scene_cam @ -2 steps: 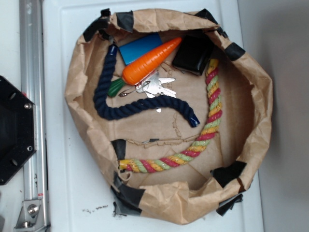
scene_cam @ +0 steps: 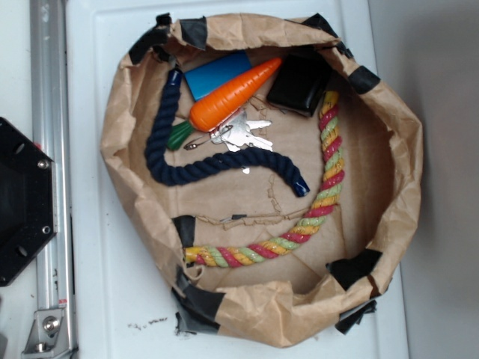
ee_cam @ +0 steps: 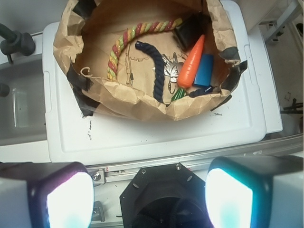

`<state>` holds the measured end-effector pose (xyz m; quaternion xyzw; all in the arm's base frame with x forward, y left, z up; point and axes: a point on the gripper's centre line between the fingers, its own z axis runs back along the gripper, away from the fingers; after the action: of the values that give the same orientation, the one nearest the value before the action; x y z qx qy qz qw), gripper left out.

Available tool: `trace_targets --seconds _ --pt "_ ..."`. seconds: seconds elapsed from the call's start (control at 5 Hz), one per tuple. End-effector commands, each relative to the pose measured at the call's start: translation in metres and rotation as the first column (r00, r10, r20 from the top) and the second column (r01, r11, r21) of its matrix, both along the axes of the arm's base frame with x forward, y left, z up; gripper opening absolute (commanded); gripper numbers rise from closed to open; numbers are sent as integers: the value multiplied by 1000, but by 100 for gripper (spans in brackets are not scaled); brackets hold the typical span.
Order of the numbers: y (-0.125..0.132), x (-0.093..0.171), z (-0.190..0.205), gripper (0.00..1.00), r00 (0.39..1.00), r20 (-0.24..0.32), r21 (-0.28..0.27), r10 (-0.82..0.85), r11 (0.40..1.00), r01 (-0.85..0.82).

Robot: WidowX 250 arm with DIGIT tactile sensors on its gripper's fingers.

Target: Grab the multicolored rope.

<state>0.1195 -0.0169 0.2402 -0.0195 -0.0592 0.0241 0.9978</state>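
The multicolored rope point(scene_cam: 322, 196) needs to be lifted out from among the clutter. My gripper should next grab the rope by its curved section point(scene_cam: 275, 245).
The multicolored rope point(scene_cam: 322, 196), twisted pink-red, yellow and light green, curves along the right and bottom of a brown paper bag's floor in the exterior view. The wrist view shows the multicolored rope point(ee_cam: 124, 42) at the bag's far left. My gripper point(ee_cam: 149, 197) is open, its two bright fingers point(ee_cam: 69, 199) wide apart with nothing between them. It hovers over the black robot base point(ee_cam: 164, 199), well short of the bag. The gripper does not show in the exterior view.
The brown paper bag point(scene_cam: 389, 149) with black tape holds a navy blue rope point(scene_cam: 202, 168), an orange carrot toy point(scene_cam: 232, 93), a blue block point(scene_cam: 217, 75), a black box point(scene_cam: 299, 82) and keys point(scene_cam: 243, 134). It sits on a white lid point(scene_cam: 90, 224) beside a metal rail point(scene_cam: 49, 149).
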Motion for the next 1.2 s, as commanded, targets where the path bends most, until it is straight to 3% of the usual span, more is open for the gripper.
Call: trace_targets --seconds 0.0,0.2,0.4,0.6,1.0 --pt "3 93 -61 100 955 15 -64 297 953 -295" --pt "-3 121 -99 100 920 -11 -40 391 920 -391" --pt "-9 139 -142 100 904 -12 54 427 903 -426" --pt "-19 150 -175 100 899 -25 51 438 898 -436" --pt "-63 165 -193 100 914 -17 -88 405 910 -405"
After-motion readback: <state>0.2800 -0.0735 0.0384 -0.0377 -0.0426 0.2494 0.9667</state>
